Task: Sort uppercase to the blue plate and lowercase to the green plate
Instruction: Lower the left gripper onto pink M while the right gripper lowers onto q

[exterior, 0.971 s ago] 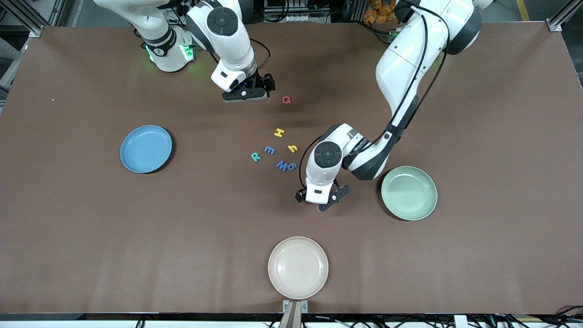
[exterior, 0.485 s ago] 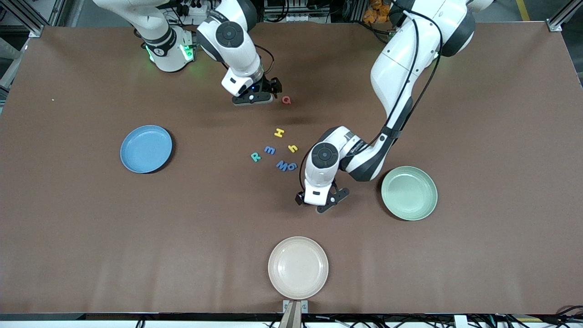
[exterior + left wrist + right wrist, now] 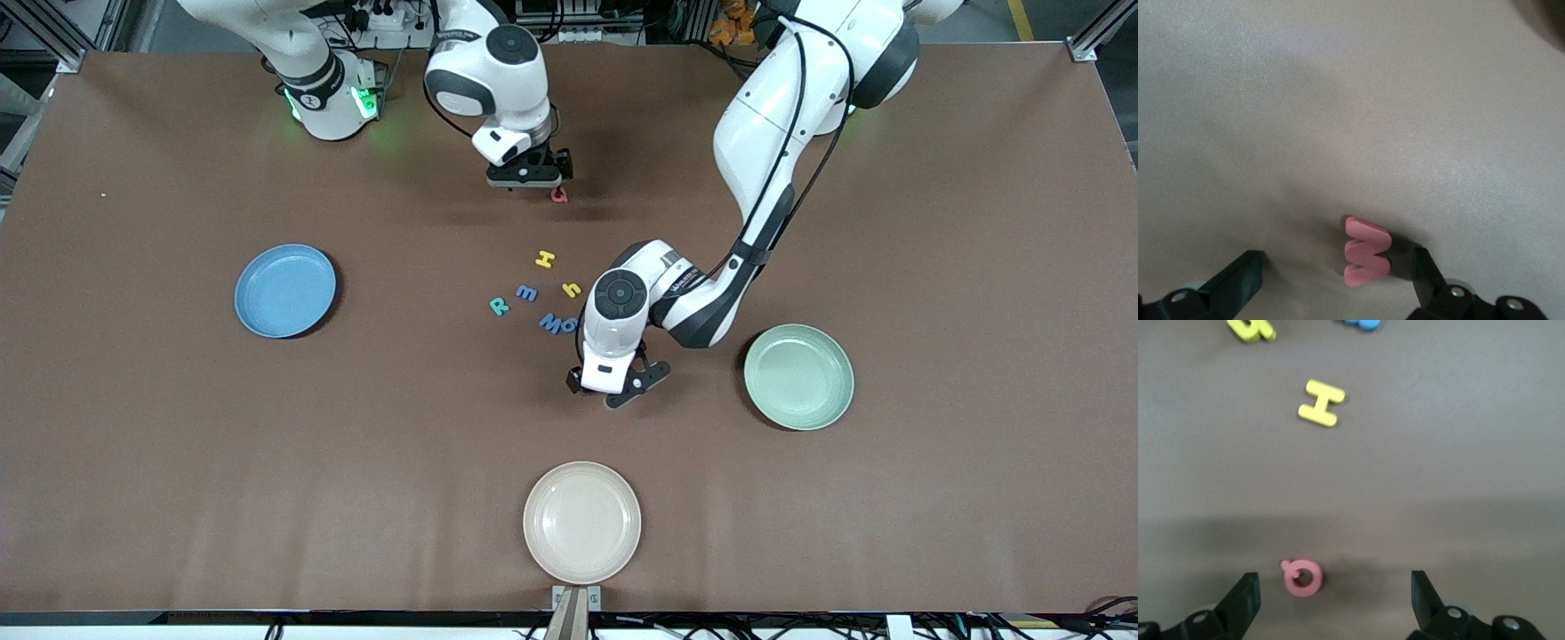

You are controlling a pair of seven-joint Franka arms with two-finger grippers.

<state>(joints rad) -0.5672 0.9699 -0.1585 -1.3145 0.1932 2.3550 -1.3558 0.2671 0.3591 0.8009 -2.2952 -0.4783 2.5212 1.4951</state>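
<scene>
The left gripper grabs the lowercase red w by its middle strokes next, to sort the w onto the green plate (image 3: 798, 376).
Uppercase red Q (image 3: 558, 195) lies on the table under my right gripper (image 3: 531, 175). In the right wrist view the Q (image 3: 1302, 577) sits between the open fingers, nearer one of them, and my right gripper (image 3: 1335, 600) touches nothing. My left gripper (image 3: 615, 385) hangs low over the table, nearer the front camera than the letter cluster. In the left wrist view my left gripper (image 3: 1335, 280) stands open around the lowercase red w (image 3: 1367, 252), close to one finger (image 3: 1426, 273). Yellow H (image 3: 545, 259), yellow h (image 3: 572, 289), blue m (image 3: 526, 292), teal R (image 3: 500, 306) and blue M (image 3: 551, 323) lie clustered mid-table. The blue plate (image 3: 284, 291) and green plate (image 3: 798, 376) are empty.
An empty beige plate (image 3: 581, 522) sits near the table's front edge. A small blue rounded letter (image 3: 572, 324) lies beside the M, partly under the left arm's wrist. The left arm's forearm stretches over the table above the green plate.
My right gripper has swung toward the left arm's end and come down over the Q. My left gripper has shifted slightly toward the right arm's end. No letter has moved.
</scene>
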